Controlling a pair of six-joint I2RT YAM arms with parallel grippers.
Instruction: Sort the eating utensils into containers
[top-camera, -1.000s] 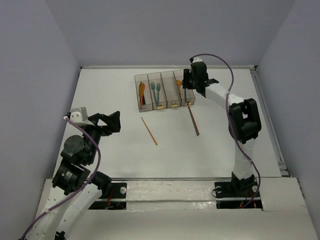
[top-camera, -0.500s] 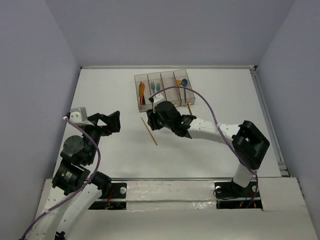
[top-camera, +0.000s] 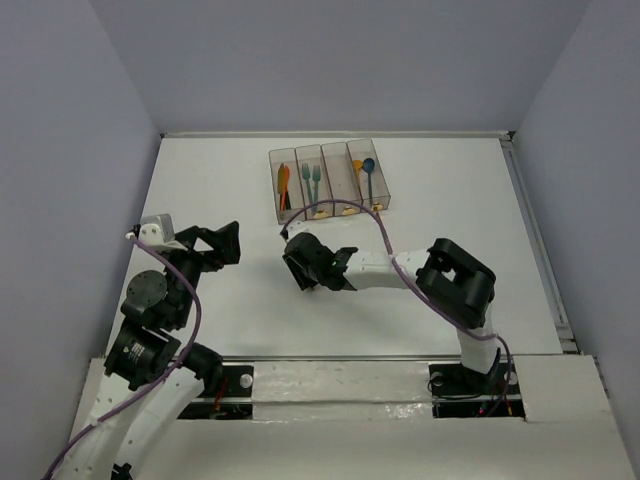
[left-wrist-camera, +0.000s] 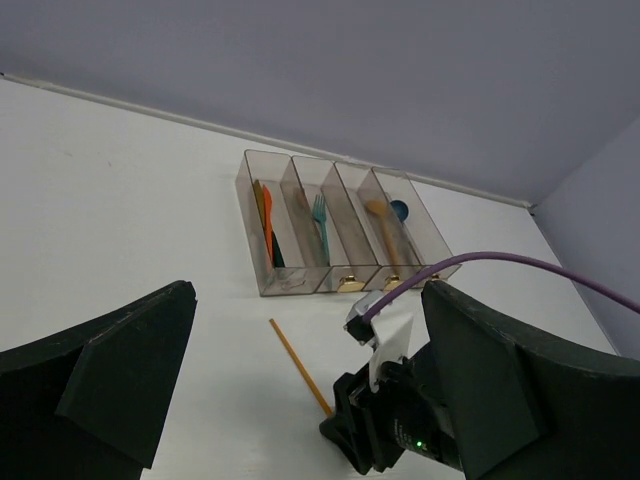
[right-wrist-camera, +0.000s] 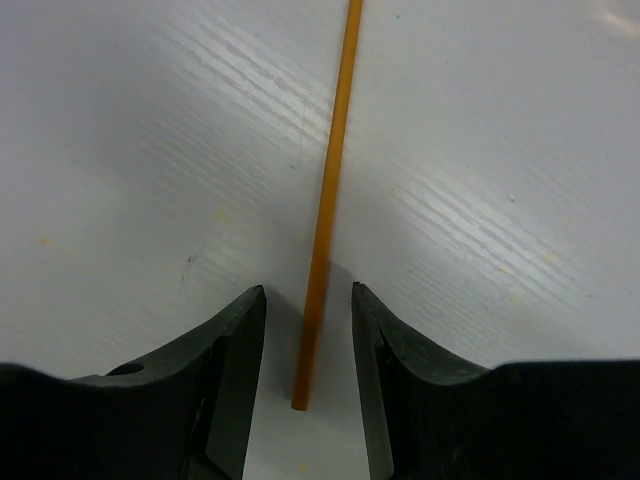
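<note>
My right gripper is ready to close on the orange stick (right-wrist-camera: 325, 200): my fingers reach down to their shadows on the tabletop, on both sides of the stick's near end.
A thin orange stick (right-wrist-camera: 325, 200) lies flat on the white table. Its near end sits between the fingers of my open right gripper (right-wrist-camera: 308, 300), with a gap on each side. In the top view the right gripper (top-camera: 297, 262) is low over the table, covering most of the stick. The left wrist view shows the stick (left-wrist-camera: 295, 360) running under it. The four joined containers (top-camera: 330, 212) hold orange and dark knives, teal forks (top-camera: 310, 180), and yellow and blue spoons (top-camera: 363, 168). My left gripper (top-camera: 225, 245) is open and empty, well left of the stick.
The right arm (top-camera: 385, 267) lies stretched leftward across the middle of the table, its elbow (top-camera: 455, 285) at the right. A purple cable (top-camera: 340, 205) arches over it just in front of the containers. The table's walls rise at the back and sides.
My right gripper left the rightmost bin, where a blue spoon now lies, and swung down and left to straddle the orange stick's end. The left arm has not moved.
</note>
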